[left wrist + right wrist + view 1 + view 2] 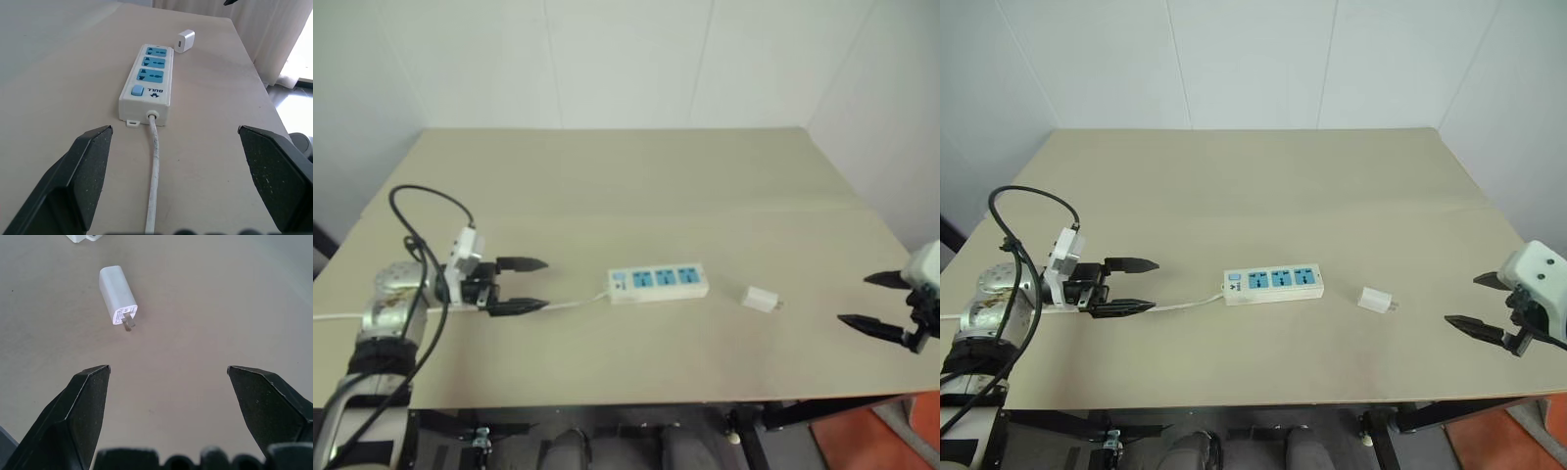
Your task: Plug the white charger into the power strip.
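Note:
I should next use my left gripper to grab the long sides of the power strip [659, 282] at its switch end [620, 284], since it is narrow across but too long end to end.
The power strip [659, 282] lies flat in the middle of the tan table, three blue socket panels up, its thin white cord [576, 303] trailing left. Just right of it the small white charger [762, 299] lies on its side, prongs pointing away from the strip; it is also seen as the white charger [118, 295] ahead of my right fingers. My left gripper [521, 285] hovers open at the cord end of the strip, a hand's width off, nothing between its fingers. Over the table's right part, my right gripper [873, 300] stands open and empty, pointing toward the charger.
The table [636, 186] is bare at the back and front. A black cable [421, 211] loops above my left wrist. White walls close the back and right. Orange floor [891, 441] shows below the right front corner.

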You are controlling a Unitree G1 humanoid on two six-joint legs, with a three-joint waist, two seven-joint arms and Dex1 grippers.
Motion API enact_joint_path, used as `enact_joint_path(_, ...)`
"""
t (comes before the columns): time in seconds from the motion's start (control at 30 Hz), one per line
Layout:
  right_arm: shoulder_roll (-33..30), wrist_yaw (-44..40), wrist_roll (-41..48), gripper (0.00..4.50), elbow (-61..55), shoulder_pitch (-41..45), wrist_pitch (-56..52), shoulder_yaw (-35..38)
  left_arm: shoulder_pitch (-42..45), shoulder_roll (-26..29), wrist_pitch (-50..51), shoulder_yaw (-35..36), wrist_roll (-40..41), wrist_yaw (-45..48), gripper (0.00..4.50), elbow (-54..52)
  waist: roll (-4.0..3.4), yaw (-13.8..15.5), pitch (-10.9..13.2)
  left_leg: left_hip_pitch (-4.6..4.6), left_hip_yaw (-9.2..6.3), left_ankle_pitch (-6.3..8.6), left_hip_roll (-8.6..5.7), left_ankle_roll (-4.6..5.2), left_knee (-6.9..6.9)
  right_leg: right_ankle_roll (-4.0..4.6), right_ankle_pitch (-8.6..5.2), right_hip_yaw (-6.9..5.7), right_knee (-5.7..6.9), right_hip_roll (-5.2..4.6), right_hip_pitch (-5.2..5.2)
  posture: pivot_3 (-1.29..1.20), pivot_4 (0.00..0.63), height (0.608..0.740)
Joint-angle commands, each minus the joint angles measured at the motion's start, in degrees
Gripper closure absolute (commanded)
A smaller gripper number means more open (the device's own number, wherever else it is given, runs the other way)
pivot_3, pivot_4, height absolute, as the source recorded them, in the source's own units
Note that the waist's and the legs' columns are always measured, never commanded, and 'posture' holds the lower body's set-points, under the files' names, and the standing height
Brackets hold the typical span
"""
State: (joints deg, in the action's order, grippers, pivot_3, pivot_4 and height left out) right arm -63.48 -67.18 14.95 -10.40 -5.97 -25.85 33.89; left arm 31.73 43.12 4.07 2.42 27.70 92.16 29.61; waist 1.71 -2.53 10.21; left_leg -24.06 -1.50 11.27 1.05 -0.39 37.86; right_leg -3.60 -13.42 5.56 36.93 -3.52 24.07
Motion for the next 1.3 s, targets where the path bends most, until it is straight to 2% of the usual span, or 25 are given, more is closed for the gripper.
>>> enact_joint_path(0.03, -0.34, 1.0, 1.11, 0.0, -1.82, -0.06, -1.01, 2.83, 1.83, 0.18, 0.26, 0.32, 0.16, 0.34, 0.04, -0.53, 0.0, 0.06, 0.0, 0.0, 0.0, 0.0, 0.0, 0.0, 0.0, 0.0, 0.0, 0.0, 0.0, 0.0, 0.0, 0.0, 0.15, 0.74)
enact_joint_path(0.57, 1.05, 3.09, 1.49, 0.0, -4.1, -1.22, -1.42, 3.82, 5.01, -1.28, -1.95, -1.65, 0.45, 0.34, 0.04, 3.72, 0.01, 0.11, 0.0, -0.01, 0.0, 0.0, -0.01, 0.0, 0.0, 0.0, 0.0, 0.0, -0.01, 0.0, -0.01, 0.0, 0.15, 0.74)
enact_joint_path(0.7, 1.89, 2.12, 4.55, 0.0, -7.6, -0.82, -1.07, 4.47, 9.5, -6.11, -6.25, -1.36, 0.27, 0.34, 0.04, 12.55, 0.01, 0.19, 0.0, 0.0, -0.01, 0.0, -0.02, 0.0, 0.0, -0.01, 0.0, 0.0, -0.01, 0.0, -0.03, 0.0, 0.15, 0.74)
enact_joint_path(0.83, 2.29, 5.32, 6.76, 0.0, -13.13, 2.79, -3.11, 0.91, 17.48, -12.03, -19.59, -5.63, -6.68, 0.34, 0.04, 27.61, 0.05, 0.44, 0.0, 0.0, -0.03, 0.0, -0.06, 0.0, 0.04, -0.07, 0.05, -0.01, -0.07, -0.01, -0.1, 0.0, 0.15, 0.74)
enact_joint_path(0.97, 3.17, 9.67, 8.83, 0.0, -20.46, 6.73, -5.67, -4.42, 23.32, -17.76, -23.31, -3.63, -7.87, 0.34, 0.04, 37.98, 0.12, 0.22, 0.0, -0.14, -0.05, 0.0, -0.07, 0.0, 0.04, -0.07, 0.06, 0.0, -0.16, -0.01, -0.02, 0.0, 0.15, 0.74)
enact_joint_path(1.13, 6.37, 17.56, 12.13, 0.0, -28.46, 12.97, -11.53, -10.86, 26.48, -21.1, -26.45, -2.35, -12.27, -0.34, 0.04, 44.12, 0.15, 0.04, 0.01, -0.2, -0.08, 0.0, -0.07, 0.01, 0.04, -0.06, 0.07, 0.0, -0.13, 0.0, 0.06, 0.0, 0.15, 0.74)
enact_joint_path(1.3, 9.07, 22.51, 11.72, 0.0, -33.2, 13.37, -13.53, -14.8, 27.36, -23.52, -28.76, -1.47, -16.58, -3.18, 0.04, 46.01, 0.17, 0.66, 0.01, -0.22, -0.11, 0.0, -0.08, 0.01, 0.04, -0.07, 0.07, -0.03, -0.14, -0.01, 0.04, 0.0, 0.15, 0.74)
